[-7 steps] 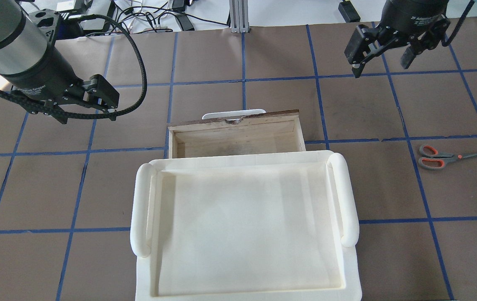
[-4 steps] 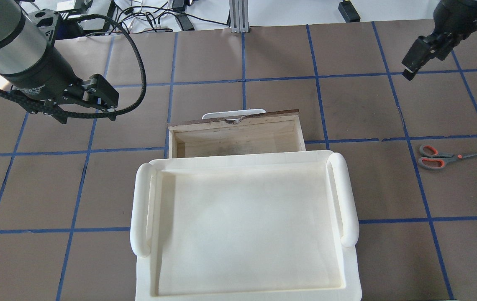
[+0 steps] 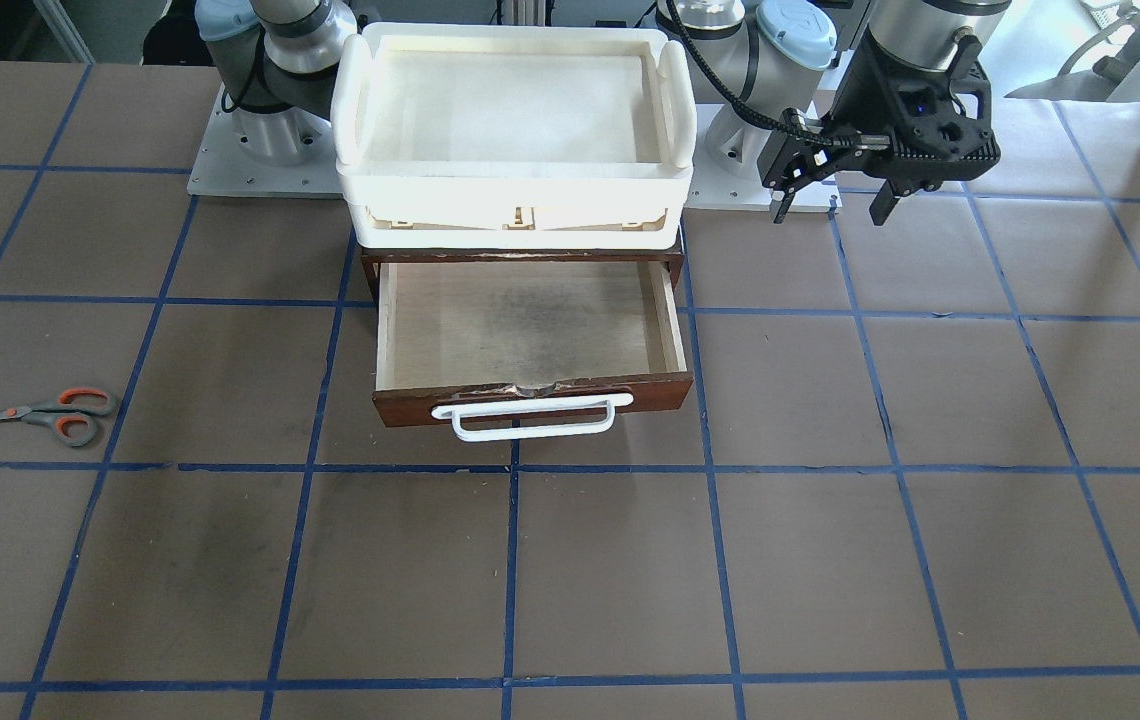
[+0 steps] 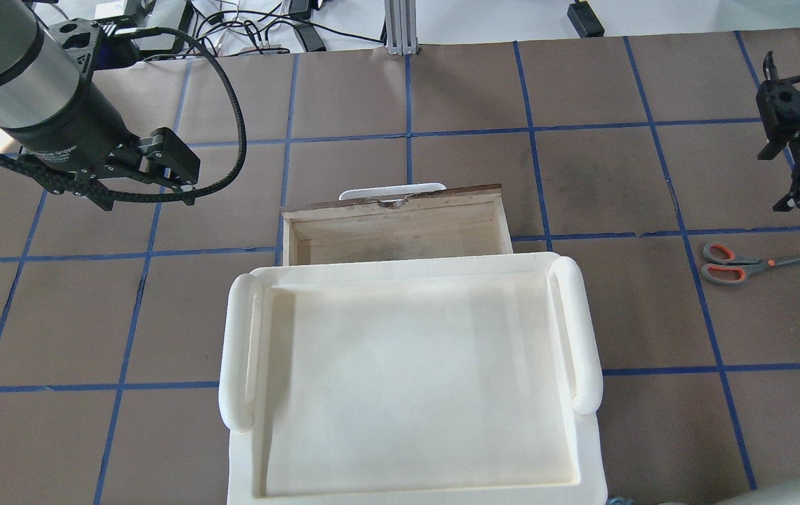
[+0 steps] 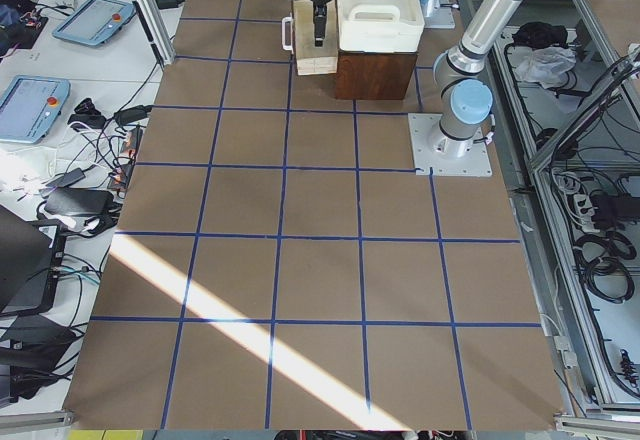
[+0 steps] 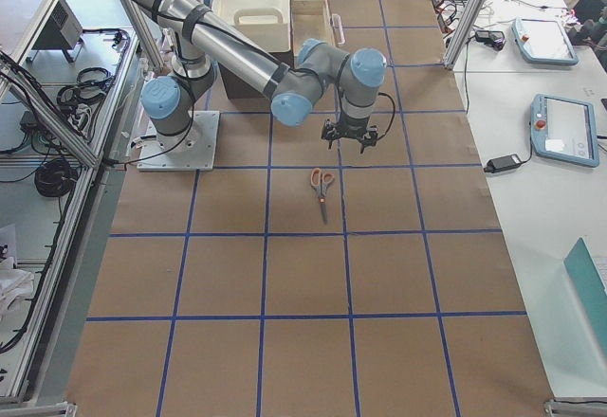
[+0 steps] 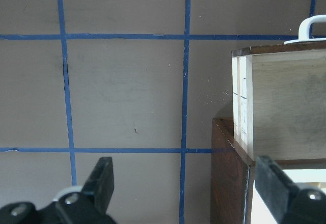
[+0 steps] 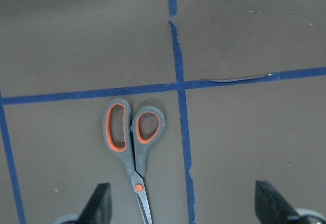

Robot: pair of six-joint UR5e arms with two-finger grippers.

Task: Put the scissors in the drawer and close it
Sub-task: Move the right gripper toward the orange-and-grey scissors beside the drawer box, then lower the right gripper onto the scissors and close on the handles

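Note:
The scissors need to go in the open drawer [image 3: 526, 322], so I should next grab them with my right gripper by the joint between the blades and handles.
The scissors [image 4: 737, 264] lie flat on the table at the right, handles toward the drawer; they also show in the front view [image 3: 40, 412] and the right wrist view [image 8: 133, 147]. The drawer [image 4: 393, 231] stands pulled open and holds nothing, with its white handle on the far side [image 3: 530, 420]. My right gripper [image 4: 789, 179] is open and hovers just beyond the scissors; in its wrist view [image 8: 184, 208] the handles lie left of centre. My left gripper [image 4: 151, 193] is open and empty, left of the drawer [image 7: 285, 107].
A cream-white tray [image 4: 586, 330] sits on top of the dark brown cabinet [image 7: 229, 183] that holds the drawer. Blue tape lines grid the brown table. Cables and an aluminium post [image 4: 396, 28] lie at the far edge.
My right arm has swung from the far side to the right and down toward the scissors, turning its gripper. The left arm, drawer and scissors have not moved.

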